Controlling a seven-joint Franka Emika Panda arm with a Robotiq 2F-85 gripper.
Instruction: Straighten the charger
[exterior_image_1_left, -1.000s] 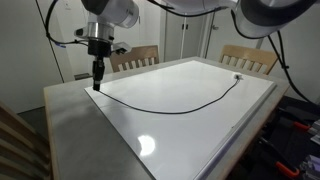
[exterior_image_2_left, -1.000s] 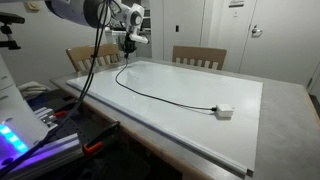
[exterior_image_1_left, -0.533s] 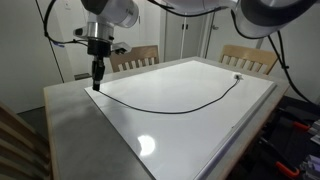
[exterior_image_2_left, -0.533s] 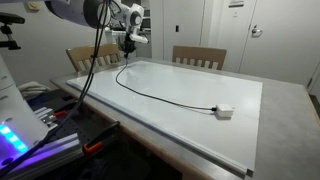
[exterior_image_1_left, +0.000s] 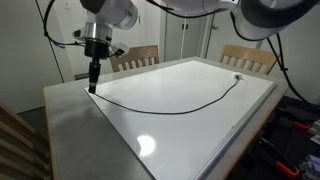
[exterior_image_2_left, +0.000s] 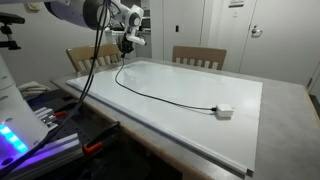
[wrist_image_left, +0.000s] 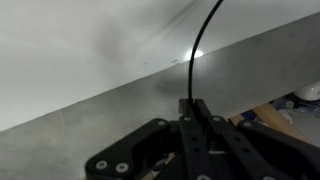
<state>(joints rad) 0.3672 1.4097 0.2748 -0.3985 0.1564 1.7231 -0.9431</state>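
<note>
The cable bows across the white table top and goes up to my fingers. It's too early to let go: my gripper should keep holding the cable and first move about 9 cm to bring its end down onto the grey border (exterior_image_1_left: 75, 117) (wrist_image_left: 110, 112).
The charger is a thin black cable (exterior_image_1_left: 170, 105) lying in a shallow curve across the white table top (exterior_image_1_left: 200, 120). Its far end with a small connector (exterior_image_1_left: 238, 76) rests near the far edge in an exterior view, and shows as a pale grey block (exterior_image_2_left: 226, 111) in an exterior view. My gripper (exterior_image_1_left: 93, 84) is shut on the cable's other end at the table's corner, and also shows in an exterior view (exterior_image_2_left: 124, 57). In the wrist view the cable (wrist_image_left: 203, 40) runs up from between my closed fingers (wrist_image_left: 194, 105).
Two wooden chairs (exterior_image_1_left: 135, 58) (exterior_image_1_left: 250, 57) stand behind the table. A grey table border (exterior_image_1_left: 70, 115) surrounds the white top. Equipment with cables and lights (exterior_image_2_left: 25, 125) sits beside the table. Doors and a wall lie behind.
My gripper has shifted slightly toward the table's corner edge with the cable end in it; the cable's curve looks nearly the same.
</note>
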